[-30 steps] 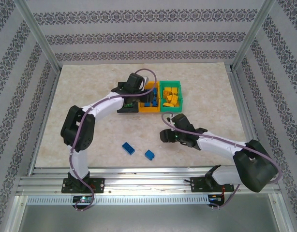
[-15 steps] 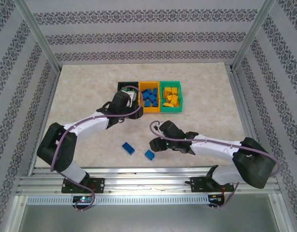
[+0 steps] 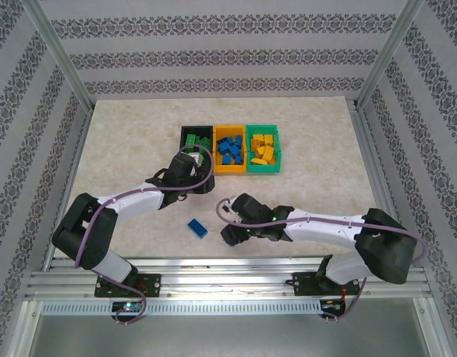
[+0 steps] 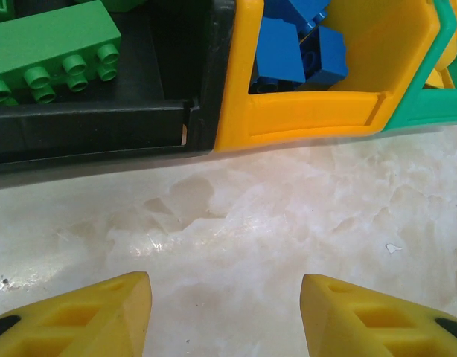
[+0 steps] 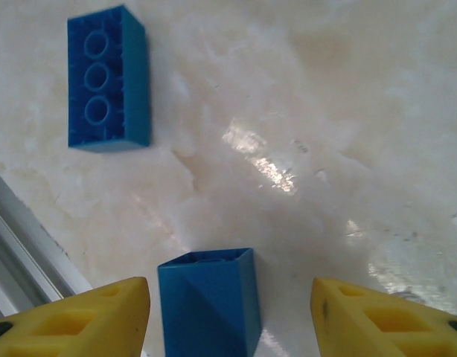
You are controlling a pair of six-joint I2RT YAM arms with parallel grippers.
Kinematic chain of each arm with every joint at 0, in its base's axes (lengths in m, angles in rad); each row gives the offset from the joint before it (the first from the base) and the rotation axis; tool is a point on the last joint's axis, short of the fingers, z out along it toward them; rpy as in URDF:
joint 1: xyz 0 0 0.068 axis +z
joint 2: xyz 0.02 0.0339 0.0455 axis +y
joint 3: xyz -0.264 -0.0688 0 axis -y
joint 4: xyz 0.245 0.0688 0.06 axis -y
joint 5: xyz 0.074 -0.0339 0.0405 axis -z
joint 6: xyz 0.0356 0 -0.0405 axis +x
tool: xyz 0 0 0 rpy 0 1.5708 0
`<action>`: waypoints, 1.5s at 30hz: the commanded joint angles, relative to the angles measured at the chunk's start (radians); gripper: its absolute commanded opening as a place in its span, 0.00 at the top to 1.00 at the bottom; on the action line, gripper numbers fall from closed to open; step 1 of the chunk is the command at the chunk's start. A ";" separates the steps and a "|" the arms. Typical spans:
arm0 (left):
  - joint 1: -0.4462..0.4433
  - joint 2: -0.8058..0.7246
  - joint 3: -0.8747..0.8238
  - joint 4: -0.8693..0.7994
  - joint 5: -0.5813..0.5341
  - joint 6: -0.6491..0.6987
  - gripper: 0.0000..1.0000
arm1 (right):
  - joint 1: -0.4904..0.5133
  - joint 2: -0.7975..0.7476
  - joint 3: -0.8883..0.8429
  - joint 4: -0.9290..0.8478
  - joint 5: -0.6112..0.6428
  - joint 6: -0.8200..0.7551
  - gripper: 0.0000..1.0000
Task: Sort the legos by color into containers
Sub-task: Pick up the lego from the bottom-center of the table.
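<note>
My right gripper's fingers are still above the small blue lego's (image 5: 211, 306) top, so it is too early to close, and lowering comes next.
Three containers stand in a row: a black bin (image 3: 193, 139) with green legos (image 4: 53, 52), an orange bin (image 3: 230, 151) with blue legos (image 4: 295, 44), and a green bin (image 3: 263, 149) with yellow legos. My left gripper (image 3: 193, 177) (image 4: 225, 312) hangs open over bare table just in front of the black and orange bins. My right gripper (image 3: 230, 232) (image 5: 230, 320) is open, low over the table. A small blue lego (image 5: 210, 305) stands between its fingers, nearer the left one. A long blue lego (image 3: 198, 228) (image 5: 108, 78) lies studs down to its left.
The table's near edge with its metal rail (image 5: 20, 238) runs close to the right gripper. Patterned walls and frame posts (image 3: 61, 59) enclose the table. The orange bin's front wall (image 4: 303, 115) is just ahead of the left gripper.
The left arm has drawn back from over the bins to the table in front of them. The right gripper has moved left and down, and now straddles the small blue lego.
</note>
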 commanded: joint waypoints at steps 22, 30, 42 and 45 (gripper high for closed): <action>-0.005 0.026 0.002 0.065 0.053 -0.031 0.45 | 0.100 0.260 0.140 -0.092 0.101 -0.094 0.49; -0.005 0.050 0.045 0.036 0.064 -0.011 0.45 | 0.096 0.270 0.155 -0.103 0.120 -0.092 0.77; -0.005 0.057 0.035 0.048 0.071 -0.015 0.45 | 0.024 0.196 0.136 -0.041 0.081 -0.062 0.83; -0.005 0.046 0.011 0.070 0.063 -0.017 0.45 | -0.013 0.161 0.124 0.003 0.051 -0.040 0.83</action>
